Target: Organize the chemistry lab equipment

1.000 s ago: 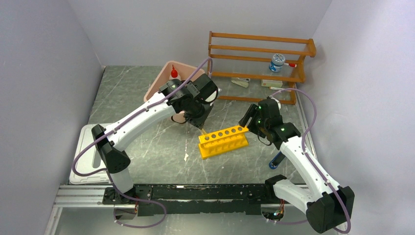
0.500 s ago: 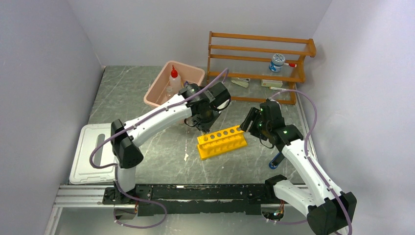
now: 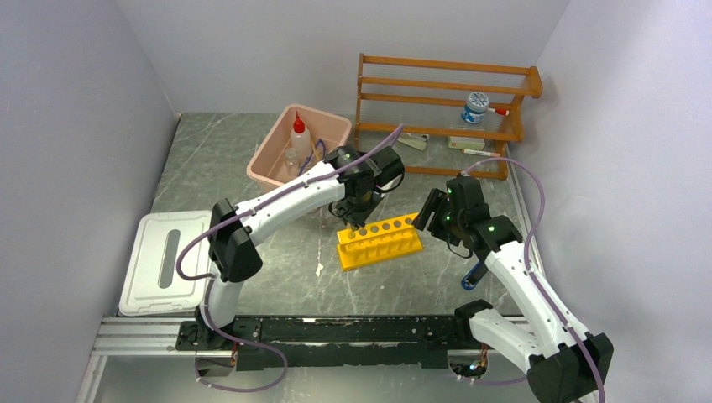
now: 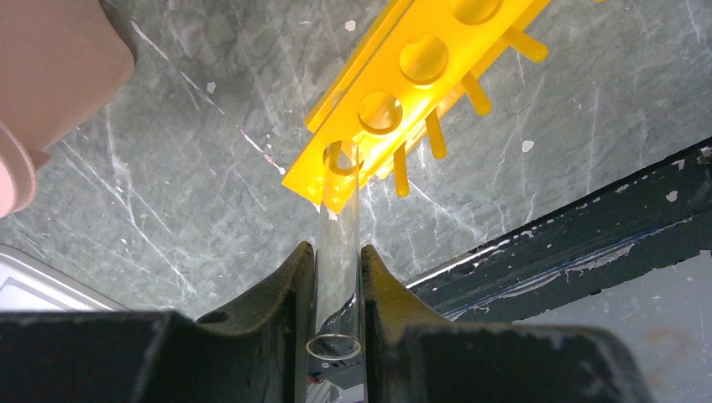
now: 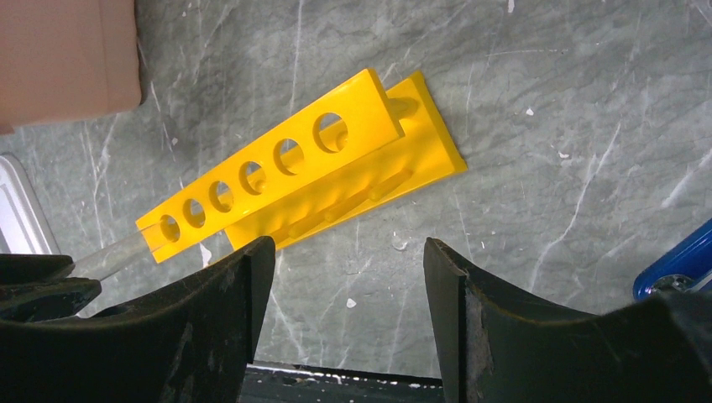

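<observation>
The clear glass tube's lower end is in the yellow rack's end hole, so it is now time for my left gripper to open.
The yellow holed rack [image 3: 379, 241] lies on the grey table between the two arms. My left gripper [image 4: 337, 252] is shut on a clear glass tube [image 4: 338, 227], held upright. The tube's lower end sits at the end hole of the yellow rack [image 4: 428, 84], at its left end. From above, the left gripper [image 3: 357, 220] hangs over that end. My right gripper [image 5: 348, 252] stands open with nothing between its fingers, just beside the rack's [image 5: 277, 172] right end. In the top view the right gripper [image 3: 428, 214] is at that same end.
A pink tub [image 3: 267, 155] at the back holds a red-capped white squeeze bottle [image 3: 299, 134]. The wooden shelf rack [image 3: 445, 109] stands at the back right with a bottle [image 3: 477, 107] on it. A white lid [image 3: 164, 260] lies front left. A blue item [image 3: 473, 275] lies by the right arm.
The left arm has carried the tube down and a little right, at the rack's left end. The right gripper's jaws have narrowed a little.
</observation>
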Robot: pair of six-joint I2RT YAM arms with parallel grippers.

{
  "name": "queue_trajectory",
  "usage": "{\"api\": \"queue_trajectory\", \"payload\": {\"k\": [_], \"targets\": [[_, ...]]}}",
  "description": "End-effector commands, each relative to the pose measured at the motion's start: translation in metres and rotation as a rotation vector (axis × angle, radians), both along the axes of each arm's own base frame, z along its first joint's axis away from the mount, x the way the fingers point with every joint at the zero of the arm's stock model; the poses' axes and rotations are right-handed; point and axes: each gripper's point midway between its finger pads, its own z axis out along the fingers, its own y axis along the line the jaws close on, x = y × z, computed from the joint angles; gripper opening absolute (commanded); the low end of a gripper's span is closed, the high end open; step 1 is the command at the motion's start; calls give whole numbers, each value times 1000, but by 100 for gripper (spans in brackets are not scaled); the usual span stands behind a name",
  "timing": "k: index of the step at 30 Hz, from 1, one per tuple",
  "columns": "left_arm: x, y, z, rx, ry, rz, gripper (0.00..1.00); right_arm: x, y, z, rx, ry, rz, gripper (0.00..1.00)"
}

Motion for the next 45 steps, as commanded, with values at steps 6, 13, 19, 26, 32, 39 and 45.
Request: {"api": "queue_trajectory", "payload": {"k": [6, 13, 19, 26, 32, 39, 45], "targets": [[-3, -9, -4, -8, 20, -46, 20, -8, -6, -1, 7, 4, -30, 68], [0, -14, -13, -8, 33, -53, 25, -9, -4, 1, 23, -1, -34, 68], [12, -12, -19, 6, 9, -34, 33, -10, -4, 3, 22, -2, -32, 68], [26, -21, 1, -64, -61, -4, 55, -12, -5, 2, 15, 3, -21, 69], [41, -33, 58, -251, -190, 29, 76, -16, -1, -5, 18, 8, 21, 74], [63, 18, 109, -387, -371, 259, 81, -21, 13, -19, 65, 54, 89, 77], [49, 83, 99, -475, -364, 455, 63, -21, 26, -39, 116, 94, 107, 74]]}}
